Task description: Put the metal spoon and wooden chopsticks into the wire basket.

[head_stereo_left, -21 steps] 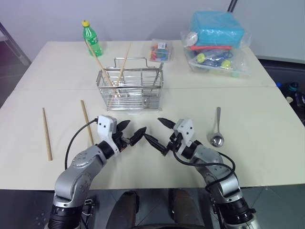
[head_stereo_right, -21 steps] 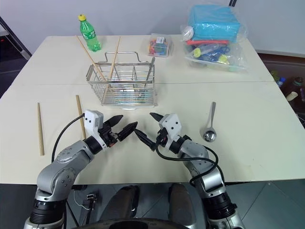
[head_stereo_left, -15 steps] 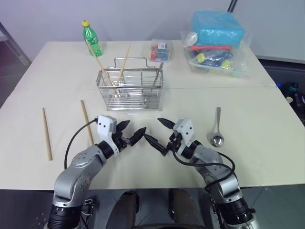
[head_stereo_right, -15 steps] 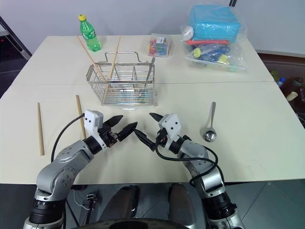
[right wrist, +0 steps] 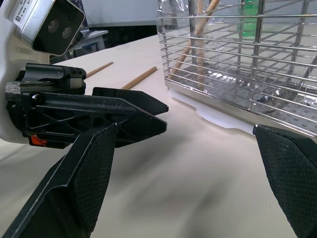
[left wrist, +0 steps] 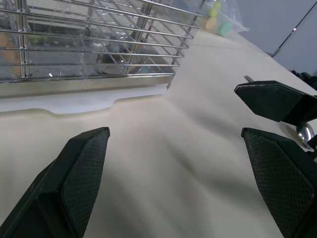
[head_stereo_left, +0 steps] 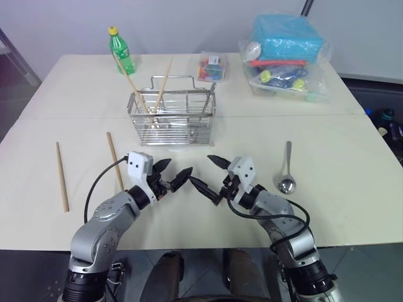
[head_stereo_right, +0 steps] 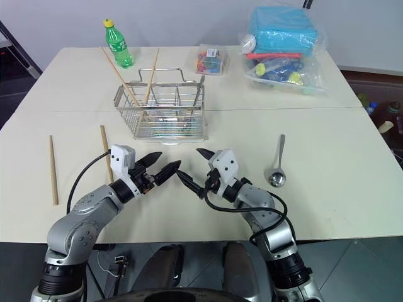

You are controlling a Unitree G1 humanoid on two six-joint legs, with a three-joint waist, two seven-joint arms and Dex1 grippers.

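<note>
My right gripper grips the metal spoon by its slim handle [head_stereo_left: 289, 158] next, where the sides run straight, since the spoon's bowl [head_stereo_left: 286, 185] is round and sloping.
The wire basket [head_stereo_left: 171, 117] stands at the middle of the table, with two wooden chopsticks [head_stereo_left: 161, 84] leaning up out of it. Two more chopsticks lie flat on the left, one near my left arm [head_stereo_left: 114, 161] and one farther out [head_stereo_left: 61, 175]. The metal spoon [head_stereo_left: 286, 171] lies on the right, bowl toward me. My left gripper [head_stereo_left: 174, 170] and right gripper [head_stereo_left: 208, 174] hover low in front of the basket, tips pointing at each other, both open and holding nothing. The right wrist view shows the basket [right wrist: 237, 64] beyond the left gripper [right wrist: 119, 119].
A green bottle [head_stereo_left: 121, 50] stands at the far left behind the basket. A clear box of coloured items [head_stereo_left: 211, 67] sits at the back middle and a plastic bag with a blue pack [head_stereo_left: 286, 53] at the far right. A white mat [left wrist: 74, 104] lies under the basket.
</note>
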